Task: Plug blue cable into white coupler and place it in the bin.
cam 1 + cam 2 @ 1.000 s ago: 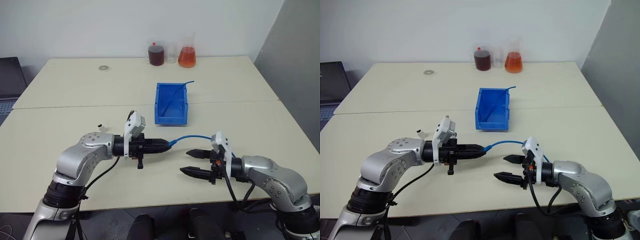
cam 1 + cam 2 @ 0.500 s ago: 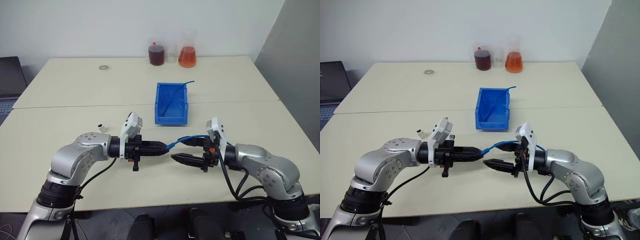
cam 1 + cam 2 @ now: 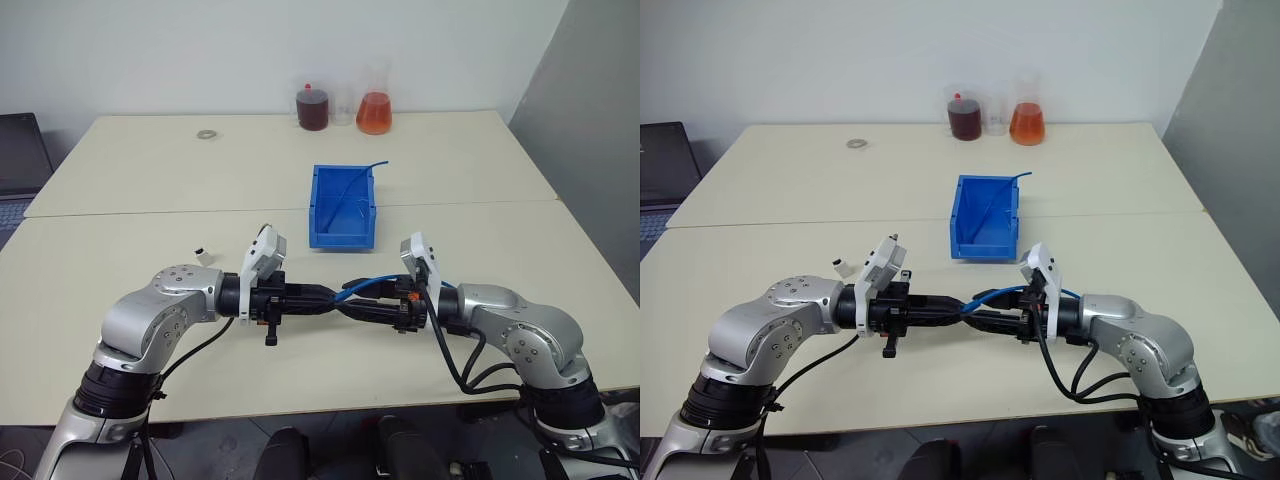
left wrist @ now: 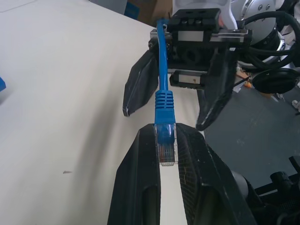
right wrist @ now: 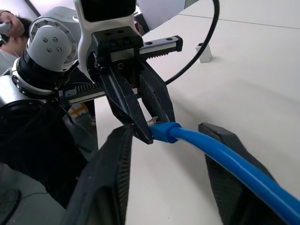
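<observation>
Next, my right gripper grabs the cable by the blue boot (image 3: 343,295), since my left gripper's fingers cover the clear plug.
My left gripper (image 3: 336,296) is shut on the clear plug of the blue cable (image 3: 382,281), held level above the table's front. The plug sits between its fingertips (image 4: 140,140) in the left wrist view, and the cable (image 4: 161,70) runs straight away from them. My right gripper (image 3: 354,302) faces the left one tip to tip, open, with a finger on each side of the cable (image 5: 220,150) just behind the plug. The white coupler (image 3: 201,252) lies on the table beyond my left arm, untouched. Further back stands the bin (image 3: 343,207).
Another thin blue cable (image 3: 368,168) sticks out of the bin. Two flasks, one of dark red liquid (image 3: 312,108) and one of orange (image 3: 374,113), stand at the table's far edge, with a small ring (image 3: 208,133) to their left. A laptop (image 3: 20,160) sits off the left side.
My right gripper has moved left and up to the cable, and its wide-open fingers have narrowed around it by the left fingertips. The left gripper has stayed put, still shut on the plug.
</observation>
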`<state>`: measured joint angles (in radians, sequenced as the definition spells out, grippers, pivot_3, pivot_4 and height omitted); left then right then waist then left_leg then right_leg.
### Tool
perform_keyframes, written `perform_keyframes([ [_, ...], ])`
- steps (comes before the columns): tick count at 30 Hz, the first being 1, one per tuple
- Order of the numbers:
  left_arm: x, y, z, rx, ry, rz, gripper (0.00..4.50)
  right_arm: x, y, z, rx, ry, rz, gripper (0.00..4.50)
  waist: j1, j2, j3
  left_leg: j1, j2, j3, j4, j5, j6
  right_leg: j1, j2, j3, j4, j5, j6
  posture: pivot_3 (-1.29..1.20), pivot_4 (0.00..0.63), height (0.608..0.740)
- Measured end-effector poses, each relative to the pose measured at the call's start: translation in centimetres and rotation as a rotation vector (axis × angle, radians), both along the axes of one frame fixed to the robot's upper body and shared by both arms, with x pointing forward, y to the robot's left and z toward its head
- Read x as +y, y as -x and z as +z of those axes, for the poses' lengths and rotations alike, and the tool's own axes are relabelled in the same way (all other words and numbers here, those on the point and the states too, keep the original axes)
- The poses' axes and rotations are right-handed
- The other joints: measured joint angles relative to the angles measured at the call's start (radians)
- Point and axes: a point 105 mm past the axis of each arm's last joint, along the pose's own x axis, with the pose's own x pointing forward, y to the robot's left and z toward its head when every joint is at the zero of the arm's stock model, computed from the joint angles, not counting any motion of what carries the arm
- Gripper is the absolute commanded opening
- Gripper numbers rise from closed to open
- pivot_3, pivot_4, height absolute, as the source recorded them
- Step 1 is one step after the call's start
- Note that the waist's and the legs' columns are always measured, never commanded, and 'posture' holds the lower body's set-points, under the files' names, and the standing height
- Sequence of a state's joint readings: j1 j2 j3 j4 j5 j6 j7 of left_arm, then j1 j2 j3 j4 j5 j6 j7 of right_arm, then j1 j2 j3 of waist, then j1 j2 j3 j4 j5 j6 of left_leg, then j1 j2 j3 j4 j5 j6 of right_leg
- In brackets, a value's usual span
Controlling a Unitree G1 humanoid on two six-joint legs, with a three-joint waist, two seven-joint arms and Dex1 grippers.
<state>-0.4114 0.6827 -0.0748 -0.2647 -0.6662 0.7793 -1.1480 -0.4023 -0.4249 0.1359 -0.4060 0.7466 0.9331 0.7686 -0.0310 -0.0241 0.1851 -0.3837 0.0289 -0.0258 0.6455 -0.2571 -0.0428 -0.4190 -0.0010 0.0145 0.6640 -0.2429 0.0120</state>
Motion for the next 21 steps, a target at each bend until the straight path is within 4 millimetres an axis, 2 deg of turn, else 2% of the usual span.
perform_keyframes([
  [3, 0.2, 0.0, 0.0, 0.000, -0.008, 0.001, 0.22, 0.0, 0.1, 0.0, 0.005, -0.004, 0.016, 0.86, 0.000, 0.000, 0.000, 0.000, 0.000, 0.000, 0.000, 0.000, 0.000, 0.000, 0.000, 0.000, 0.000, 0.000, 0.000, 0.00, 0.150, 0.740],
  [6, 0.4, 0.3, 0.0, -0.002, -0.018, -0.018, 0.22, 0.1, 0.2, 0.0, 0.018, -0.014, 0.029, 0.59, 0.000, 0.000, 0.000, 0.000, 0.000, 0.000, 0.000, 0.000, 0.000, 0.000, 0.000, 0.000, 0.000, 0.000, 0.000, 0.00, 0.150, 0.740],
  [8, 0.4, 0.5, -0.1, -0.002, -0.022, -0.035, 0.22, 0.1, 0.2, 0.0, 0.025, -0.015, 0.032, 0.19, 0.000, 0.000, 0.000, 0.000, 0.000, 0.000, 0.000, 0.000, 0.000, -0.001, 0.000, 0.000, 0.000, 0.000, 0.000, 0.00, 0.150, 0.740],
  [18, 0.4, 1.2, -0.1, -0.030, -0.033, -0.105, 0.22, 0.0, 0.9, 0.0, 0.063, -0.019, 0.090, 0.14, 0.000, 0.000, 0.000, -0.001, 0.000, 0.000, 0.000, 0.000, 0.000, -0.001, 0.000, 0.000, 0.000, 0.000, 0.000, 0.00, 0.150, 0.740],
  [20, 0.3, 1.2, -0.2, -0.032, -0.034, -0.109, 0.92, 0.0, 0.9, 0.0, 0.064, -0.016, 0.091, 0.14, 0.000, 0.000, 0.000, -0.001, 0.000, 0.000, 0.000, 0.000, 0.000, -0.001, 0.000, 0.000, 0.000, 0.000, 0.000, 0.00, 0.150, 0.740],
  [21, 0.3, 1.2, -0.2, -0.032, -0.034, -0.111, 1.05, 0.0, 0.9, 0.0, 0.064, -0.016, 0.091, 0.14, 0.000, 0.000, 0.000, -0.001, 0.000, 0.000, 0.000, 0.000, 0.000, -0.001, 0.000, 0.000, 0.000, 0.000, 0.000, 0.00, 0.150, 0.740],
])
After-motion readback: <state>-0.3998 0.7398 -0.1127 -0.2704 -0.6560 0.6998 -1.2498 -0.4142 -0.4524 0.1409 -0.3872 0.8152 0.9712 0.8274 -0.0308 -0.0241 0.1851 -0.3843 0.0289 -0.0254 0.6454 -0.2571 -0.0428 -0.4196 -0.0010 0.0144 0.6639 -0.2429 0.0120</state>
